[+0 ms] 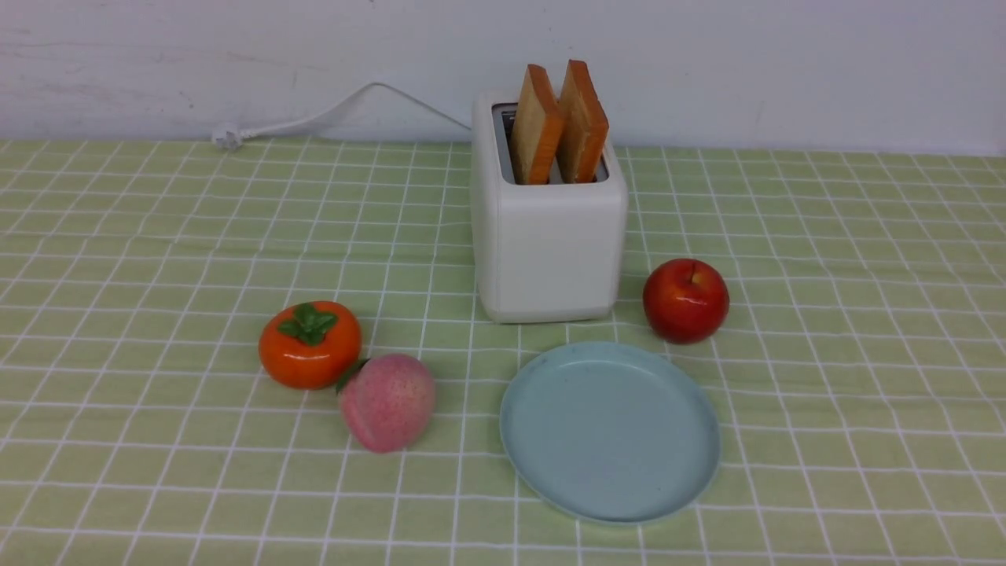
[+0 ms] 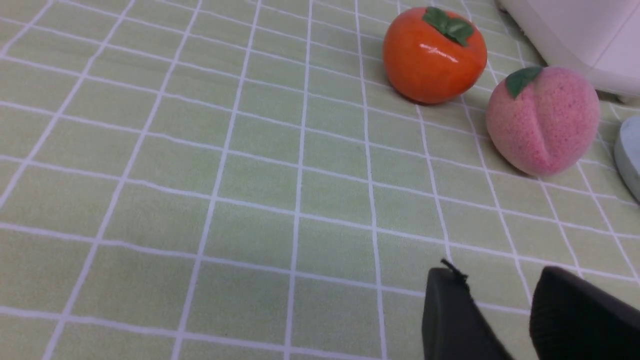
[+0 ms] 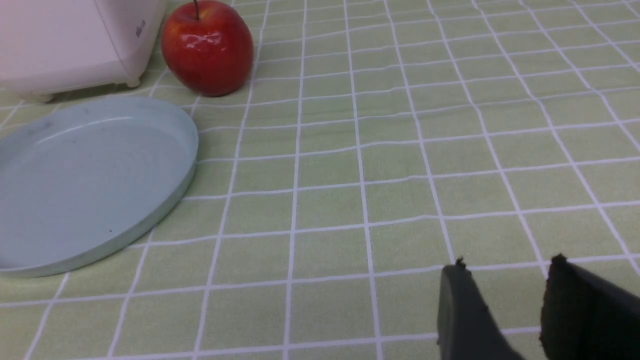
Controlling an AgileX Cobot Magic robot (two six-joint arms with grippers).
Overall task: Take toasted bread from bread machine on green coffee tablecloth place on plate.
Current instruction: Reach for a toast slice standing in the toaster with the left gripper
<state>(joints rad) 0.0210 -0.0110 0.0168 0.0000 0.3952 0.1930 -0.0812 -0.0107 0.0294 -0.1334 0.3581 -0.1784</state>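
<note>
The left gripper takes hold of a slice of toasted bread by its exposed upper part point(image 1: 537, 112) next, since the slot's sides enclose its lower part.
Two toast slices, left point(image 1: 537, 126) and right point(image 1: 585, 122), stand upright in the slots of the white bread machine point(image 1: 548, 236) at the back middle of the green checked tablecloth point(image 1: 157, 236). The pale blue plate point(image 1: 610, 431) lies empty just in front of it and also shows in the right wrist view point(image 3: 90, 180). Neither arm shows in the front view. My left gripper point(image 2: 500, 280) is open and empty over bare cloth, well short of the fruit. My right gripper point(image 3: 505, 267) is open and empty over bare cloth, away from the plate.
An orange persimmon point(image 1: 310, 344) and a pink peach point(image 1: 387, 402) lie left of the plate, and both show in the left wrist view, persimmon point(image 2: 434, 52) and peach point(image 2: 542, 120). A red apple point(image 1: 685, 299) sits right of the toaster. A white cord point(image 1: 314, 118) runs back left along the wall.
</note>
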